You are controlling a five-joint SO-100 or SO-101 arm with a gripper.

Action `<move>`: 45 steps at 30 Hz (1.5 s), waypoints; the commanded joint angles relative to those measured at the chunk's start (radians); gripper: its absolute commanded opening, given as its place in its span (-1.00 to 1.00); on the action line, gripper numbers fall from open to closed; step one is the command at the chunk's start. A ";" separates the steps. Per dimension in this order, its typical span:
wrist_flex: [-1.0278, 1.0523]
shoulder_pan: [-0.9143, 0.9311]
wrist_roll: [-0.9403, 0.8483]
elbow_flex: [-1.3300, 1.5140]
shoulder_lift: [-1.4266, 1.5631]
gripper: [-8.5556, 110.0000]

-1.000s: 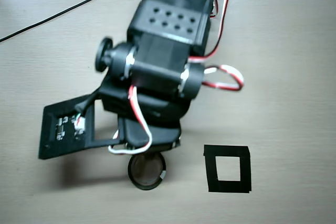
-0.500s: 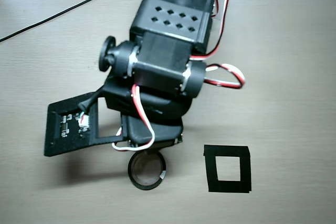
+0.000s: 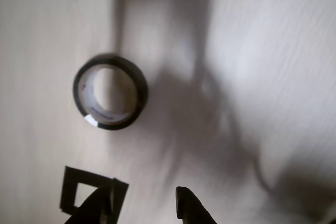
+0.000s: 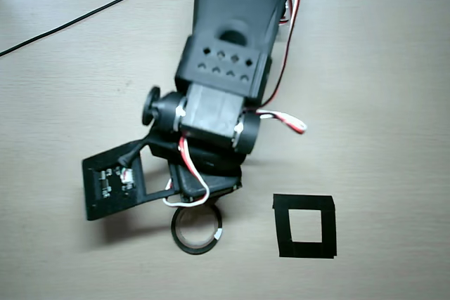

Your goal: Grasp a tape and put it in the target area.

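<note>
My gripper is to grab the tape by its rim (image 3: 140, 88) next, so it can put the tape inside the square of black strips.
The tape (image 3: 140, 95) lies flat on the pale wooden table, a black ring with a tan core and a white mark on its rim. In the wrist view it sits ahead and left of my gripper (image 3: 139, 208), which is open and empty, its two dark fingertips at the bottom edge. The target area (image 3: 68, 187), a square of black strips, lies at the bottom left, partly behind my left finger (image 3: 94, 208). In the overhead view the tape (image 4: 197, 249) lies just below the arm's head, which hides the gripper. The target area (image 4: 304, 202) is to the tape's right.
A black rectangular frame with a circuit board (image 4: 112, 184) sticks out left of the arm. A black cable (image 4: 91, 12) runs across the top left. Red and white wires (image 4: 285, 119) hang off the arm's right side. The arm (image 4: 232, 47) covers the table's upper middle.
</note>
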 commanded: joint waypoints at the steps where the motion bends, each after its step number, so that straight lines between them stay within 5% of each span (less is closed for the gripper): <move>1: -0.031 -0.008 -0.015 0.020 -0.003 -0.60; 28: -0.190 0.044 -0.133 -0.224 -0.471 -0.61; 45: -0.120 0.034 -0.133 -0.379 -0.580 -0.85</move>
